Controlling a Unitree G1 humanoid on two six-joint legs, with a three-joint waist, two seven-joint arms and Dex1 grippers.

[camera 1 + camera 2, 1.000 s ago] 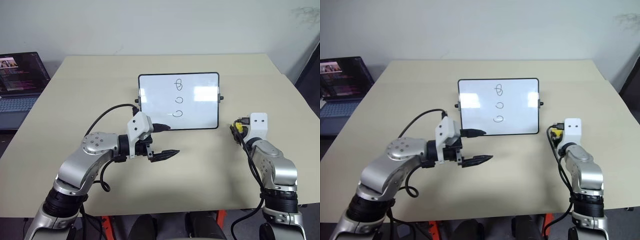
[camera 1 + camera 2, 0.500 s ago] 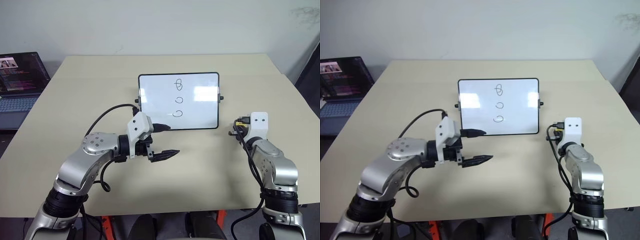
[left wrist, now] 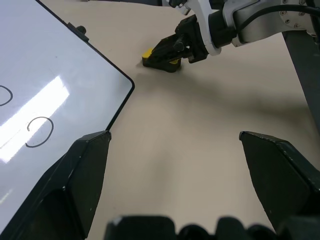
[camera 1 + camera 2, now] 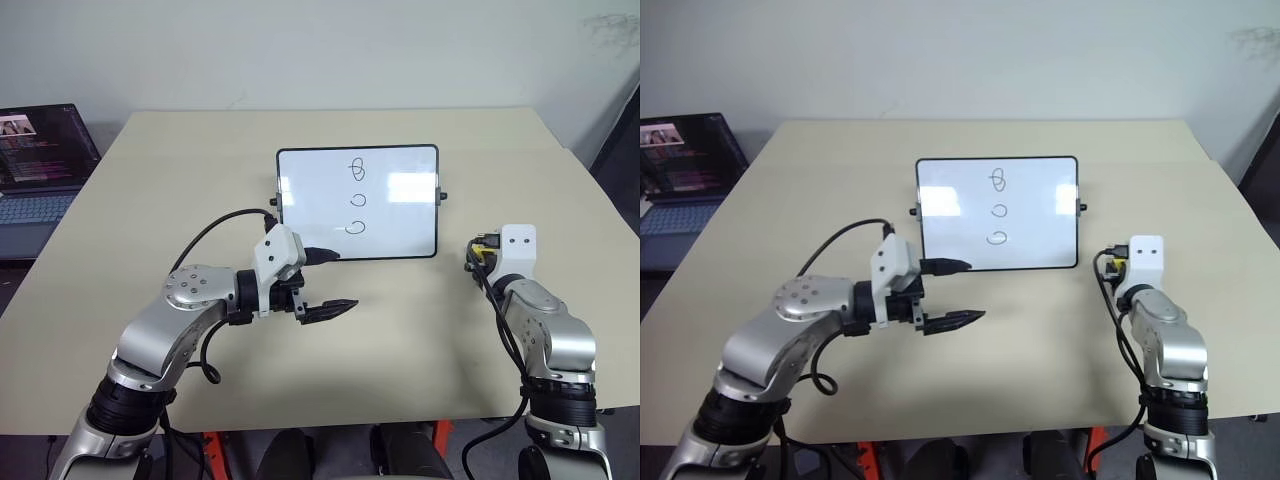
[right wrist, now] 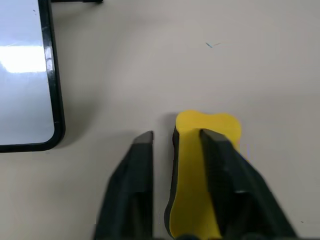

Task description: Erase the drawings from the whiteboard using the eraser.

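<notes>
Next, the right gripper grabs the yellow eraser (image 5: 207, 125) by its long sides to wipe the drawings off the whiteboard.
The whiteboard (image 4: 400, 215) stands propped up mid-table, with the drawings (image 4: 357, 197), three small black loops, in a column down its middle. To its right the yellow eraser (image 5: 207, 125) lies flat on the table. My right gripper (image 5: 178, 134) is down at it, open a little: one finger lies over the eraser's top, the other stands just beside its edge with a thin gap. The left wrist view also shows the eraser (image 3: 150, 54) under those fingers. My left gripper (image 4: 346, 278) hovers open and empty in front of the board's lower left corner.
An open laptop (image 4: 40, 160) sits off the table's left side. The beige table (image 4: 200, 150) spreads wide around the board. A black cable loops from my left wrist above the table.
The right gripper's fingers have shifted slightly at the eraser. Both arms, the board and the eraser stay where they were.
</notes>
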